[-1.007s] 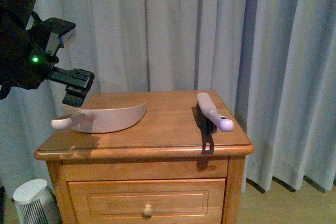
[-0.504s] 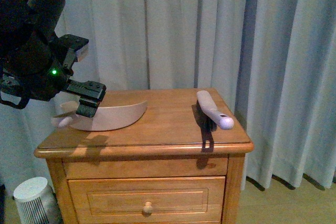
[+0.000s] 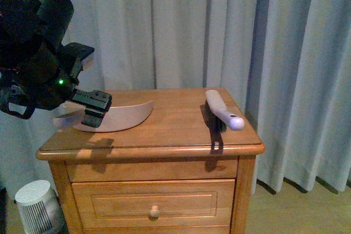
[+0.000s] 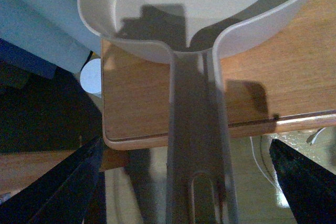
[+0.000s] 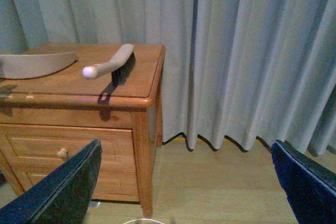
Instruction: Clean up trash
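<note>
The pan spreads wider than the open fingers, so my left gripper next needs to grab the beige-pink dustpan by its narrow handle.
No white paper wad shows in any view; the trash is out of sight. A beige-pink dustpan lies on the left of the wooden nightstand, its handle sticking out past the front edge. My left gripper is open at that handle. In the left wrist view the handle runs between the two dark fingers, apart from both, with the pan ahead. My right gripper is open and empty, higher than the nightstand's top and to the right of the nightstand. It is not in the front view.
A hand brush with a pale handle lies on the nightstand's right side; it also shows in the right wrist view. Grey curtains hang behind. A white round appliance stands on the floor at the left. Wooden floor lies to the right.
My left arm has moved right and down, from above the nightstand's left edge to the dustpan handle. The dustpan and the brush have stayed in place.
</note>
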